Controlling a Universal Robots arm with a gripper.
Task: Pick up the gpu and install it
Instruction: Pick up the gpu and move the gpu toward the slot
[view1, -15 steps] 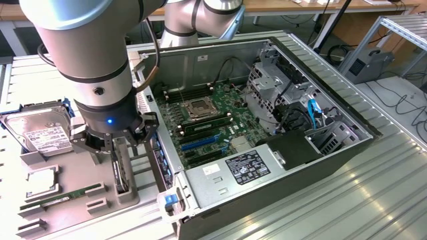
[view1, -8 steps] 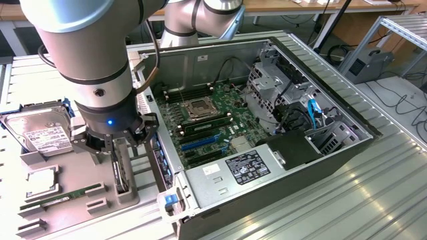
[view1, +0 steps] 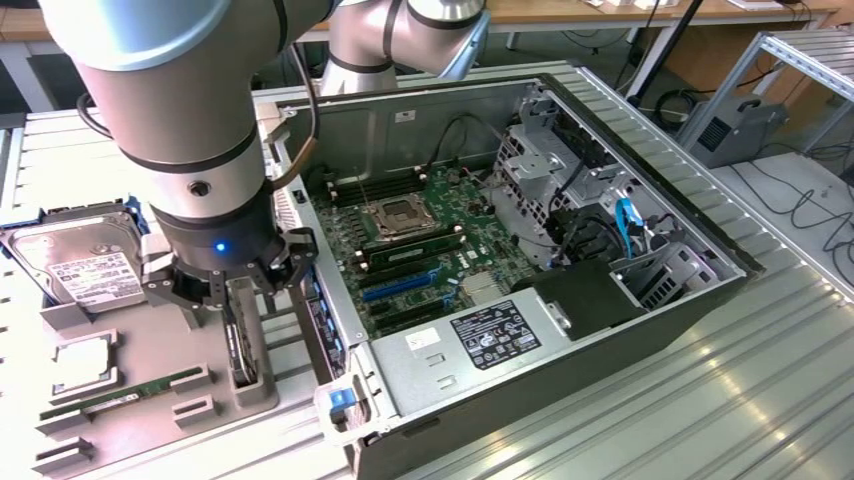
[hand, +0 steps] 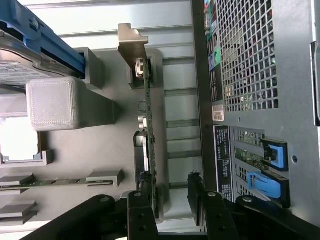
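The GPU has its lower edge enclosed by the holder slot, so my gripper needs to grab the GPU next across its exposed upper long edge.
The gpu stands on its long edge in a slot of the grey holder plate, at the exterior view's left of the open computer case. In the wrist view the gpu is a thin dark card seen edge-on, with its silver bracket at the far end. My gripper hangs straight down over the card. It is open at the end away from the bracket. One finger sits right beside the card and the other finger stands well apart. Nothing is gripped.
The open computer case lies on its side with the motherboard and its blue card slots exposed. The holder plate also carries a hard drive, a processor chip and a green memory stick. The case's rear panel is close beside the card.
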